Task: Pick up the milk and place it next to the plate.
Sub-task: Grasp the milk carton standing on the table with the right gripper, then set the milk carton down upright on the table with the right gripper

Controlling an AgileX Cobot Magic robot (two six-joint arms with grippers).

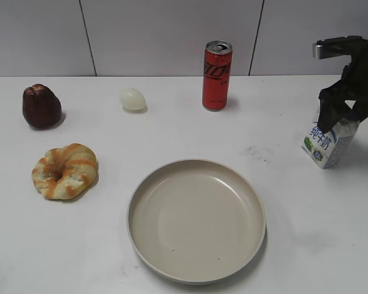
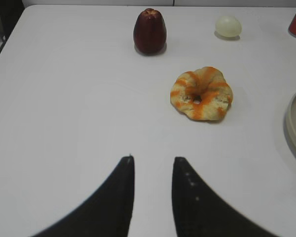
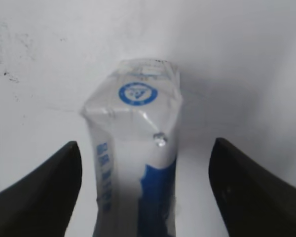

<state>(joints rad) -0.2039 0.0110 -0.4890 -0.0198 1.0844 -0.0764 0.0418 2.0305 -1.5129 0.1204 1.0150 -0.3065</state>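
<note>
I should grab the milk by its upright carton body [image 1: 325,147] with my right gripper next, to put it beside the plate [image 1: 196,219].
The milk [image 1: 326,146] is a small white carton with blue characters. It stands on the white table at the far right, right of the plate [image 1: 196,219], a large round beige dish at front centre. My right gripper [image 1: 335,117] is open and hangs over the carton's top. In the right wrist view the carton [image 3: 134,163] sits between the two spread fingers [image 3: 145,165], with a gap on each side. My left gripper [image 2: 153,160] is open and empty over bare table at the left; it is out of the exterior view.
A tall red can [image 1: 216,75] stands at the back centre. A pale egg [image 1: 133,99] and a dark red wax apple [image 1: 42,106] sit at the back left. A glazed ring-shaped bread [image 1: 65,171] lies left of the plate.
</note>
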